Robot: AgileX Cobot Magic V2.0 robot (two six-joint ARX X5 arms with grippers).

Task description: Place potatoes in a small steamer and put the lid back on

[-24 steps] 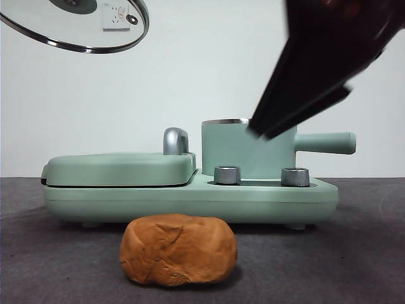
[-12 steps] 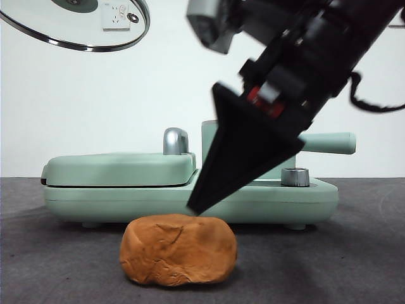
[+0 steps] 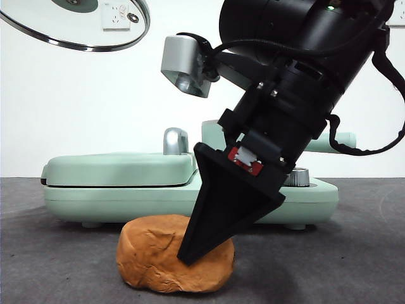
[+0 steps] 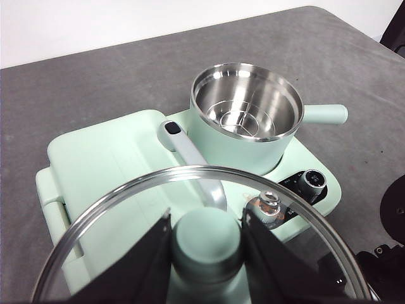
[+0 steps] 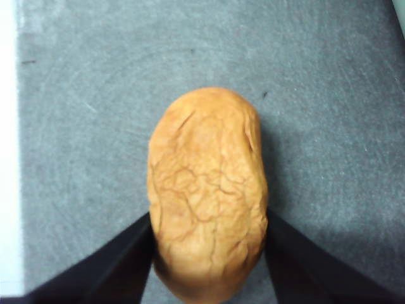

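Observation:
The robot's right gripper already holds the orange-brown potato by its creased middle [image 5: 209, 196] and will lift it next, to put it in the small steamer.
The potato [image 3: 152, 259] [image 5: 205, 190], an orange-brown creased lump, lies on the grey table in front of the green appliance. My right gripper [image 3: 190, 256] [image 5: 209, 221] has come down over it and closed on it, one black jaw against each side of the lump. The small saucepan [image 4: 247, 107] [image 3: 212, 136] stands uncovered on the appliance's right half, its steel inside empty. My left gripper [image 4: 207, 234] is shut on the green knob of the glass lid [image 4: 126, 190] [image 3: 76, 25] and holds it high, above the appliance's left half.
The flat green griddle [image 3: 120, 168] [image 4: 107, 164] with a chrome handle takes up the appliance's left half. Silver dials [image 3: 297, 177] [image 4: 310, 179] sit on the front ledge below the saucepan. The saucepan's side handle [image 4: 326, 114] sticks out to the right.
The right arm swung down from the upper right and lowered its jaws around the potato, which shifted slightly. The lid stayed held aloft.

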